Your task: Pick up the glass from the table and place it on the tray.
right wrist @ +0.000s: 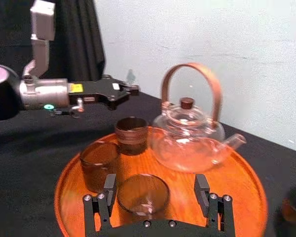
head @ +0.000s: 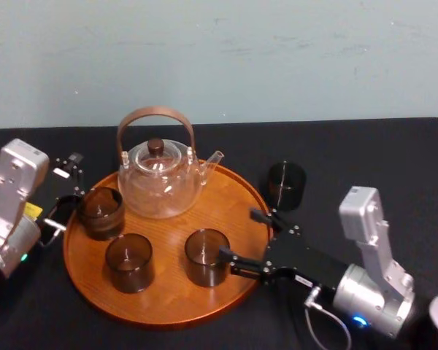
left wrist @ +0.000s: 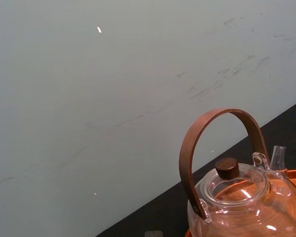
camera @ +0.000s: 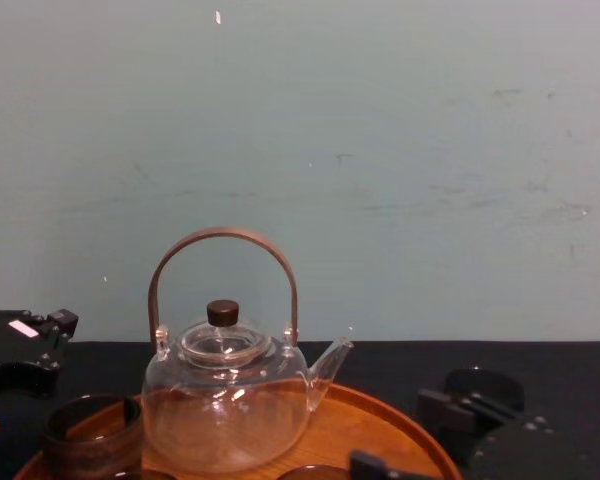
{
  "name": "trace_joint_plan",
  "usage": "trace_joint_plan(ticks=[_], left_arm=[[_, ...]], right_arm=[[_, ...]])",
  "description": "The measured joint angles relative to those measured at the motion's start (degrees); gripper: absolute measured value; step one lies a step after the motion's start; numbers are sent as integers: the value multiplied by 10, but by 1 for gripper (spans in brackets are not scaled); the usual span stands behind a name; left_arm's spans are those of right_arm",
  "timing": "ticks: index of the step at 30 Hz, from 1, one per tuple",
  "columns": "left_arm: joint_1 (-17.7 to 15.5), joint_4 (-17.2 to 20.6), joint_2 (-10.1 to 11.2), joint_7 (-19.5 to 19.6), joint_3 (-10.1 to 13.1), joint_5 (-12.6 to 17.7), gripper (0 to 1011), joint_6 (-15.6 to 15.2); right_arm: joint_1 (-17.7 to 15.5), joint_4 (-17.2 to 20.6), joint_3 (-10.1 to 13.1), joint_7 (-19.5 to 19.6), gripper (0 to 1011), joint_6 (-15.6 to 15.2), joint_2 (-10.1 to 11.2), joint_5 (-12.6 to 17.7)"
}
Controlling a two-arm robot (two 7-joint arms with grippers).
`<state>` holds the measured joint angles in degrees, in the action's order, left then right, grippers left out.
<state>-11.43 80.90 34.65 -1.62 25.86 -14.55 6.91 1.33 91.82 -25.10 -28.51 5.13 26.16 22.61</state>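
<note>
I should grip the dark glass by its side below the rim [camera: 502, 393] with my right gripper next. The glass's base then stays free to stand on the tray [camera: 340, 430].
A dark glass [head: 286, 185] stands on the black table [head: 365, 153] just off the tray's right rim, also at the edge of the right wrist view [right wrist: 293, 210]. The round wooden tray [head: 226, 204] carries three more glasses and a clear teapot [head: 159, 179]. My right gripper [head: 239, 233] is open over the tray's right side. Its fingers are both to the right of the nearest tray glass [right wrist: 143, 193], without touching it. My left gripper [head: 64, 191] is closed at the tray's left rim, beside another glass [head: 101, 211].
The teapot's tall brown handle [camera: 223, 250] rises over the back of the tray. A third glass [head: 129, 262] stands at the tray's front left. Bare black cloth lies right of and behind the lone glass. A pale wall closes the back.
</note>
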Motion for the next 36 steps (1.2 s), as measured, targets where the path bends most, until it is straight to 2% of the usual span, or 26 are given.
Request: trace_joint_plan(ticks=[3, 11, 16, 19, 23, 27, 36], left_arm=[[0, 0, 0, 0, 0, 0, 0, 0], [0, 0, 0, 0, 0, 0, 0, 0], [0, 0, 0, 0, 0, 0, 0, 0], [0, 0, 0, 0, 0, 0, 0, 0], [0, 0, 0, 0, 0, 0, 0, 0], [0, 0, 0, 0, 0, 0, 0, 0], [0, 0, 0, 0, 0, 0, 0, 0]], right_arm=[[-11, 5, 12, 6, 1002, 0, 6, 6], [-53, 13, 69, 29, 1002, 2, 31, 27], [-68, 8, 103, 47, 1002, 3, 36, 33], [-69, 1, 117, 54, 1003, 4, 35, 33], [-60, -15, 130, 62, 1002, -1, 29, 33], [-31, -45, 134, 62, 1003, -16, 19, 31], [43, -112, 118, 52, 1002, -43, -2, 17]])
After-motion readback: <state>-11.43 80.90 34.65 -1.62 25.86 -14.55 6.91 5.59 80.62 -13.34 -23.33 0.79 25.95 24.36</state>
